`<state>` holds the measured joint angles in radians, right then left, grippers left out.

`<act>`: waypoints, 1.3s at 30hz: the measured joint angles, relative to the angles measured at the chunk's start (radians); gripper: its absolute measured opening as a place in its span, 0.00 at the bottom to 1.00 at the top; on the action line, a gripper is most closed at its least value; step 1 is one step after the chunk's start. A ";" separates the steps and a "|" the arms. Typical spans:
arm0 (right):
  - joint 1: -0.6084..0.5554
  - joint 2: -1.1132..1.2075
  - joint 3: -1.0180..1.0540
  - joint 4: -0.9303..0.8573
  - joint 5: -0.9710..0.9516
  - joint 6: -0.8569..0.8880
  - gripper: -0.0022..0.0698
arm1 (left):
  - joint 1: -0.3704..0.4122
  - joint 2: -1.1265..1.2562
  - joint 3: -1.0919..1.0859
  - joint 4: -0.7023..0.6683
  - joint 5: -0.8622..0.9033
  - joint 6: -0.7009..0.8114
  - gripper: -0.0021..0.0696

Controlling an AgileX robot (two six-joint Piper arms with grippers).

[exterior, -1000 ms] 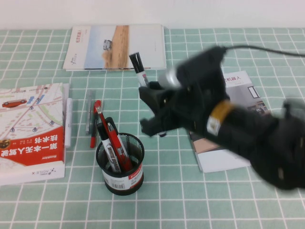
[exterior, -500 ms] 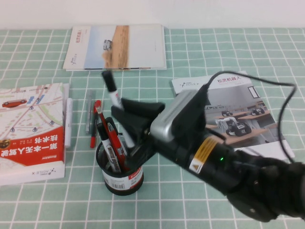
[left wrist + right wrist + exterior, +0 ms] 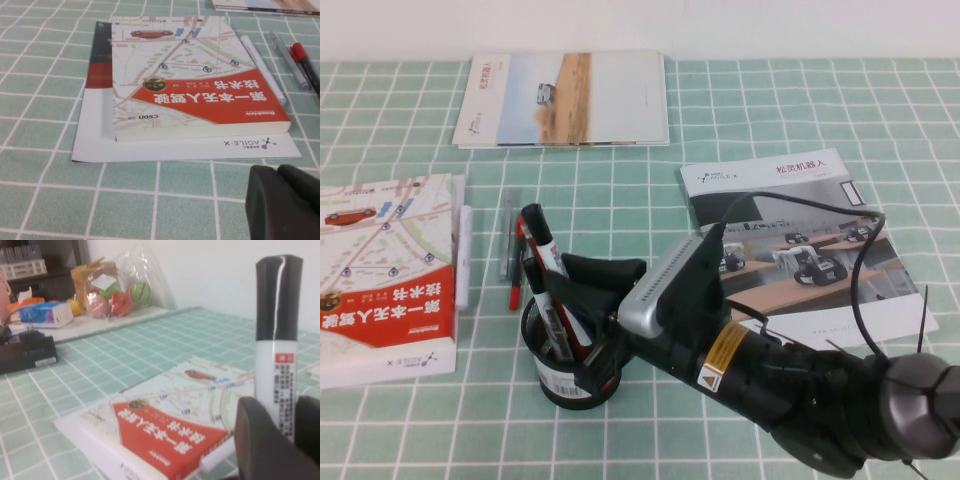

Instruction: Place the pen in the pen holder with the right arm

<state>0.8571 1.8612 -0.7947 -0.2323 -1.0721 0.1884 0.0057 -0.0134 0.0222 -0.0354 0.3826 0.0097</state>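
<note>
The black pen's lower end (image 3: 578,338) sits inside the opening of the black mesh pen holder, so my right gripper opens next.
My right gripper (image 3: 572,318) is shut on the black pen (image 3: 538,243), which has a black cap and a white printed barrel. The pen stands nearly upright, cap up, with its lower end down in the mouth of the black mesh pen holder (image 3: 582,385) among red pens (image 3: 563,322). In the right wrist view the pen (image 3: 276,355) stands between the dark fingers (image 3: 257,442). My left gripper (image 3: 286,202) is shut and empty, low over the tablecloth near the red-covered book (image 3: 195,85); it is out of the high view.
The red-covered book (image 3: 385,285) lies left of the holder, with a white pen (image 3: 463,255), a thin grey pen (image 3: 505,240) and a red pen (image 3: 515,292) beside it. A booklet (image 3: 565,98) lies at the back, a magazine (image 3: 800,235) under my right arm.
My right arm has swung left and down with the pen, from right of the holder to over it. The pen's lower end has gone down into the holder.
</note>
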 joint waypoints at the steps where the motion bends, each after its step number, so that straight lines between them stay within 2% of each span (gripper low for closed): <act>1: 0.000 0.005 0.000 0.000 -0.002 0.000 0.18 | 0.000 0.000 0.000 0.000 0.000 0.000 0.02; 4: 0.000 0.016 0.000 0.000 0.000 0.004 0.21 | 0.000 0.000 0.000 0.000 0.000 0.000 0.02; 9: 0.000 0.016 0.000 0.000 0.004 0.050 0.37 | 0.000 0.000 0.000 0.000 0.000 0.000 0.02; 11: 0.000 0.016 0.000 0.000 0.004 0.061 0.40 | 0.000 0.000 0.000 0.000 0.000 0.000 0.02; 18: 0.000 -0.028 0.041 0.004 0.073 0.073 0.42 | 0.000 0.000 0.000 0.000 0.000 0.000 0.02; 21: 0.000 -0.095 0.072 0.004 0.145 0.073 0.39 | 0.000 0.000 0.000 0.000 0.000 0.000 0.02; 24: 0.000 -0.200 0.093 0.004 0.307 0.073 0.27 | 0.000 0.000 0.000 0.000 0.000 0.000 0.02; 27: 0.000 -0.315 0.097 0.000 0.516 0.073 0.10 | 0.000 0.000 0.000 0.000 0.000 0.000 0.02; 29: 0.000 -0.389 0.097 -0.009 0.628 0.066 0.05 | 0.000 0.000 0.000 0.000 0.000 0.000 0.02; 35: 0.000 -0.613 0.135 -0.017 0.895 0.058 0.01 | 0.000 0.000 0.000 0.000 0.000 0.000 0.02; 39: 0.000 -0.747 0.205 -0.006 1.007 0.058 0.01 | 0.000 0.000 0.000 0.000 0.000 0.000 0.02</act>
<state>0.8571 1.1140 -0.5896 -0.2380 -0.0650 0.2464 0.0057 -0.0134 0.0222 -0.0354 0.3826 0.0097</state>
